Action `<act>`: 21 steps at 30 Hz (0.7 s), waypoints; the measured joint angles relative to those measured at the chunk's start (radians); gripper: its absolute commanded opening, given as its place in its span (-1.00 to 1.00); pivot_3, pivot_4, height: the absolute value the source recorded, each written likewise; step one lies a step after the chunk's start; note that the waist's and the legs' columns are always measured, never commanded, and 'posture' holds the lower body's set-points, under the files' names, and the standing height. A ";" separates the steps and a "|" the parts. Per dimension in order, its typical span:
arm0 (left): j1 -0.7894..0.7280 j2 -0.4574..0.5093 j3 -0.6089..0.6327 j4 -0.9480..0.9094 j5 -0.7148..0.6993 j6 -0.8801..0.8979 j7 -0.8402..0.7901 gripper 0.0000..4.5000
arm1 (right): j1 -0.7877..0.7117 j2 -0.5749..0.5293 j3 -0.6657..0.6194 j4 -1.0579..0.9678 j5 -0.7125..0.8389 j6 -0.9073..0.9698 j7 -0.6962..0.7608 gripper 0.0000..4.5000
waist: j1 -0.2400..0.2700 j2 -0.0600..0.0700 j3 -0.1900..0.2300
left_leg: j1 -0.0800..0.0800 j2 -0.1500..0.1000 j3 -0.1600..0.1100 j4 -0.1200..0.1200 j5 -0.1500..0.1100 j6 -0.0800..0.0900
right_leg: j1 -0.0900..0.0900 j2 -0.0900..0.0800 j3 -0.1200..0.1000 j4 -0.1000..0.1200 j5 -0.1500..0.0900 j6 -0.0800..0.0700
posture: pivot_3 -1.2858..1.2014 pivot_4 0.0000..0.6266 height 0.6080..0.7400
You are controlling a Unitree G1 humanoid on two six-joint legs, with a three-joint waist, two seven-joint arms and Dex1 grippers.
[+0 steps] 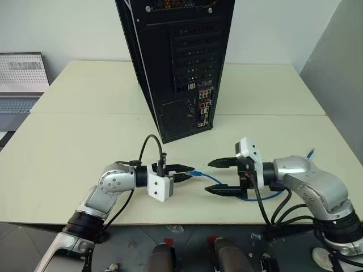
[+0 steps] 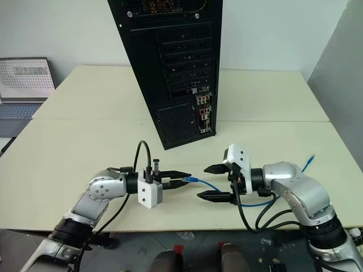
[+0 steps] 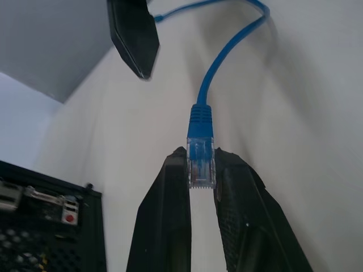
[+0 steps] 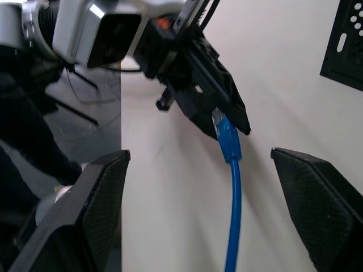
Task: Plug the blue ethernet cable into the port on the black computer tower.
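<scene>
My left gripper is covering the clear plug (image 4: 218, 117), so my right gripper will grab the blue ethernet cable just behind its blue boot (image 4: 235, 168).
The black computer tower (image 1: 176, 56) stands upright on the table with its rear panel facing me. The port lies among the rear connector openings (image 1: 203, 107), too small to pick out. My left gripper (image 1: 190, 173) is shut on the clear plug (image 3: 201, 161) of the blue ethernet cable (image 1: 214, 179), held just above the table and pointing left, back into the gripper. From the plug the cable runs between the spread fingers of my right gripper (image 1: 209, 177), which stands open and does not touch it. The cable's far end (image 1: 310, 153) sticks up behind my right arm.
A grey laptop (image 1: 22, 85) sits on a stand at the far left. The cream table (image 1: 85, 130) has a seam across its middle. A grey wall (image 1: 340, 73) rises at the right. Black robot cables (image 1: 272, 209) hang near the front edge.
</scene>
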 measured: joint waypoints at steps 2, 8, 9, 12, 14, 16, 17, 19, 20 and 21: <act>-0.005 -0.003 0.011 0.020 0.030 -0.070 0.055 -0.87 | 0.001 0.036 -0.002 0.003 0.022 0.030 -0.045 0.85 | 0.000 0.000 0.000 | 0.000 0.000 0.000 0.000 0.000 0.000 | 0.000 0.000 0.000 0.000 0.000 0.000 | 0.03 -0.52 1.00; -0.012 -0.002 0.014 0.053 0.085 -0.149 0.144 -0.87 | 0.000 0.079 -0.021 0.023 0.058 0.065 -0.108 0.85 | 0.000 0.000 0.000 | 0.000 0.000 -0.001 0.000 0.000 0.000 | 0.000 0.000 -0.002 0.000 0.000 0.000 | 0.03 -0.52 1.00; -0.012 0.000 0.014 0.055 0.089 -0.152 0.154 -0.87 | 0.000 0.084 -0.022 0.027 0.064 0.070 -0.111 0.85 | 0.000 0.000 0.000 | 0.000 0.000 -0.001 0.000 0.000 0.000 | 0.000 0.000 -0.002 0.000 0.000 0.000 | 0.03 -0.52 1.00; -0.016 0.003 0.014 0.057 0.104 -0.167 0.177 -0.87 | 0.000 0.091 -0.027 0.032 0.078 0.078 -0.125 0.68 | -0.001 0.000 0.000 | 0.000 0.000 -0.001 0.000 0.000 0.000 | 0.000 0.000 -0.002 0.000 0.000 0.000 | 0.03 -0.52 1.00; -0.021 0.004 0.014 0.063 0.111 -0.169 0.193 -0.87 | -0.003 0.092 -0.030 0.033 0.086 0.081 -0.128 0.53 | -0.001 0.000 0.000 | 0.000 0.000 -0.001 0.000 0.000 0.000 | 0.000 0.000 -0.002 0.000 0.000 0.000 | 0.03 -0.52 1.00; -0.028 0.007 0.014 0.074 0.128 -0.170 0.207 -0.87 | -0.006 0.092 -0.032 0.033 0.099 0.085 -0.133 0.28 | -0.001 0.000 0.000 | 0.000 0.000 -0.001 0.000 0.000 0.000 | 0.000 0.000 -0.002 0.000 0.000 0.000 | 0.03 -0.52 1.00; -0.028 0.008 0.013 0.075 0.132 -0.170 0.213 -0.87 | -0.007 0.094 -0.036 0.033 0.104 0.089 -0.136 0.22 | -0.001 0.000 0.000 | 0.000 0.000 -0.001 0.000 0.000 0.000 | 0.000 0.000 -0.002 0.000 0.000 0.000 | 0.03 -0.52 1.00; -0.028 0.010 0.012 0.076 0.136 -0.172 0.224 -0.87 | -0.008 0.094 -0.044 0.034 0.106 0.093 -0.144 -0.05 | -0.001 0.000 0.000 | 0.000 0.000 -0.001 0.000 0.000 0.000 | 0.000 0.000 -0.002 0.000 0.000 0.000 | 0.03 -0.52 1.00; -0.028 0.011 0.009 0.076 0.139 -0.173 0.228 -0.87 | -0.008 0.094 -0.048 0.034 0.112 0.095 -0.145 -0.17 | -0.001 0.000 0.000 | 0.000 0.000 -0.001 0.000 0.000 0.000 | 0.000 0.000 -0.002 0.000 0.000 0.000 | 0.03 -0.52 1.00; -0.028 0.012 0.008 0.076 0.141 -0.174 0.233 -0.87 | -0.009 0.094 -0.051 0.035 0.116 0.095 -0.146 -0.25 | -0.001 0.000 0.000 | 0.000 0.000 -0.001 0.000 0.000 0.000 | 0.000 0.000 -0.002 0.000 0.000 0.000 | 0.03 -0.52 1.00</act>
